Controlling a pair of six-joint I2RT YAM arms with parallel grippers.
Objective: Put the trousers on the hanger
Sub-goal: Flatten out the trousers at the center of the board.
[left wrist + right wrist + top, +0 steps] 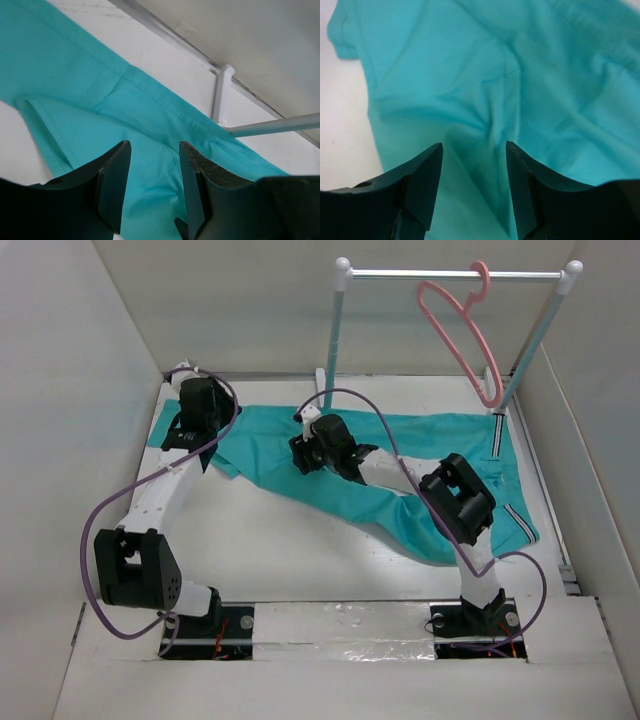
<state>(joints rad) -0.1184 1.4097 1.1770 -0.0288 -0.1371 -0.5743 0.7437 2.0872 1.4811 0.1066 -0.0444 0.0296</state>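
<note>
I will grab the teal trousers' near leg by its end (225, 463) with my left gripper next. Then I can lay it over the other leg for the hanger (462, 332).
The teal trousers (420, 445) lie flat across the back of the table, legs stretched to the left, striped waistband at the right. The pink hanger (462, 332) hangs by its hook on the rail at the back right. My left gripper (192, 436) is open over the leg ends at the far left; in the left wrist view (155, 165) teal cloth (90, 100) shows between its fingers. My right gripper (304, 455) is open over the middle of the legs; in the right wrist view (474, 165) a fold of teal cloth (485, 90) rises between its fingers.
The white-and-grey rail stand (455, 275) stands at the back, its posts at the trousers' far edge; its post and base also show in the left wrist view (220, 95). White walls enclose the table on the left, back and right.
</note>
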